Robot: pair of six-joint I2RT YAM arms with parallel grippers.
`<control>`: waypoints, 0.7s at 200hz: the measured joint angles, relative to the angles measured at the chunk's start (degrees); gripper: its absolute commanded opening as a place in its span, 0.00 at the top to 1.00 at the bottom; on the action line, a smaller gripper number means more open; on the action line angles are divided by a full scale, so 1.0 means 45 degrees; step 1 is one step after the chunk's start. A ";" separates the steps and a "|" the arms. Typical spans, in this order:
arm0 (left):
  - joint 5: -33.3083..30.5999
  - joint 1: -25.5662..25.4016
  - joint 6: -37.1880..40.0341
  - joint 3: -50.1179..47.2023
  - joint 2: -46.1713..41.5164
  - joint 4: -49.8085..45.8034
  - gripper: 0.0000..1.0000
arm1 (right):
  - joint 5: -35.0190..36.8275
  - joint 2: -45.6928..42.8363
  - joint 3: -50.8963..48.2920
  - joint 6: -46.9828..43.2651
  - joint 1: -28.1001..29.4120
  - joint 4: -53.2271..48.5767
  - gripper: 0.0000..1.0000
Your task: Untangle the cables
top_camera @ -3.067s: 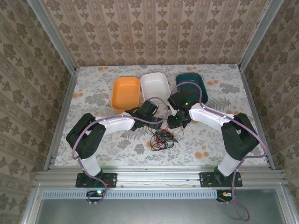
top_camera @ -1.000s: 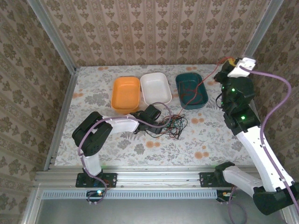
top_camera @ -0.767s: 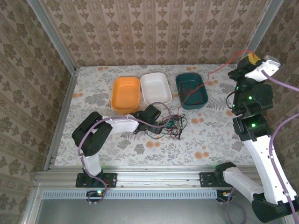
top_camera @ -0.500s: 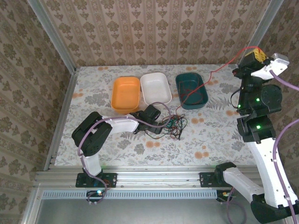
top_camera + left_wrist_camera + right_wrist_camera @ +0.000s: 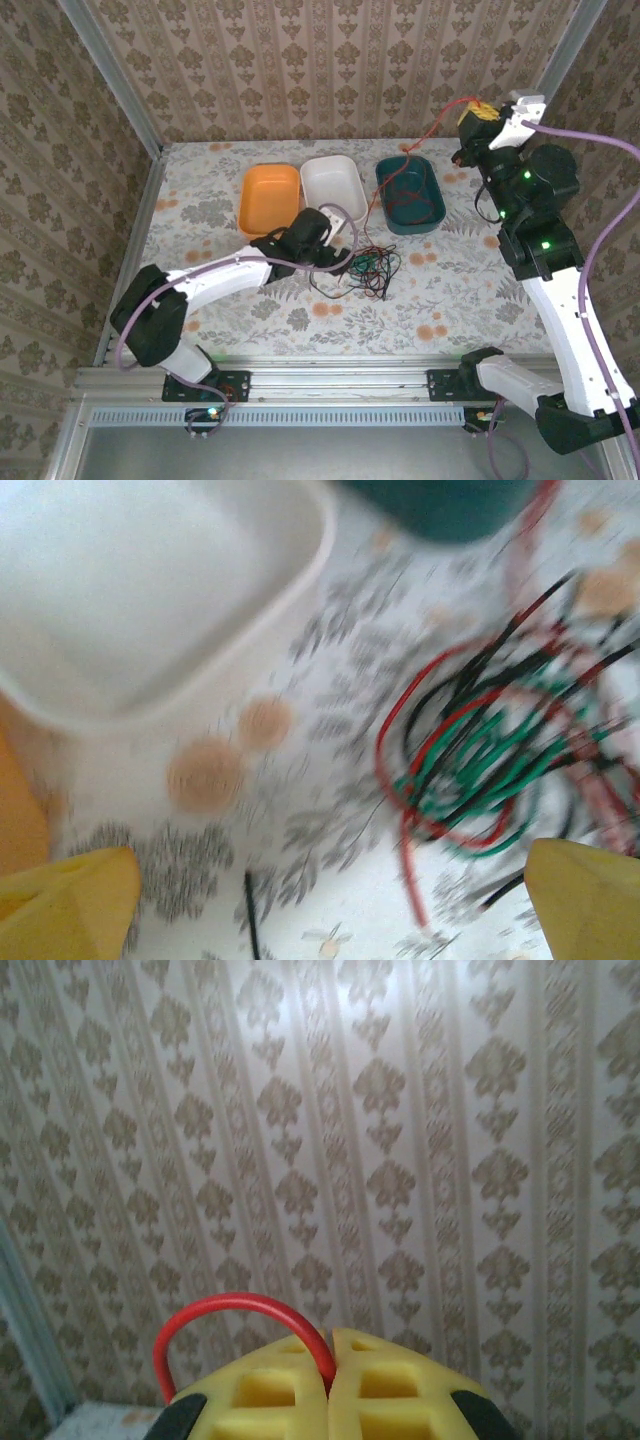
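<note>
I should next grab the red cable with my left gripper at its tangle side, away from where my right gripper holds it. Then I can untangle it into the green tray.
The cables [image 5: 365, 267] lie as a loose tangle of red, black and green wires on the table, in front of the trays. In the left wrist view the tangle [image 5: 487, 757] sits ahead and to the right. My left gripper [image 5: 333, 226] hovers by the white tray's near edge, left of the tangle. It is open, its yellow fingertips [image 5: 72, 898] stand far apart and nothing lies between them. My right gripper [image 5: 474, 110] is raised high at the back right, shut on a red cable [image 5: 215, 1303]. This cable runs down over the green tray toward the tangle.
Three trays stand in a row at the back: orange [image 5: 270, 202], white [image 5: 331, 185] and dark green [image 5: 410, 194]. Patterned walls close in the table on three sides. The right arm's lilac cable [image 5: 600, 150] arcs beside the right wall.
The right gripper has risen high toward the back right, carrying the red cable over the green tray. The left gripper has risen a little.
</note>
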 measured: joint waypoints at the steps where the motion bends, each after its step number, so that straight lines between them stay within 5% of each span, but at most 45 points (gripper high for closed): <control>1: 0.0019 0.0000 0.0024 0.0044 -0.0010 0.0005 0.00 | -0.0024 0.0010 0.0005 0.0000 0.0000 -0.0029 1.00; 77: 0.0699 0.0272 0.0573 0.3196 0.2016 0.1695 0.08 | -0.1715 0.0097 0.0015 0.0291 0.0000 -0.1719 1.00; 140: 0.0204 0.1020 -0.0612 0.4192 0.3993 0.2424 0.90 | -0.1943 -0.0495 0.0015 0.0335 -0.0015 -0.2395 1.00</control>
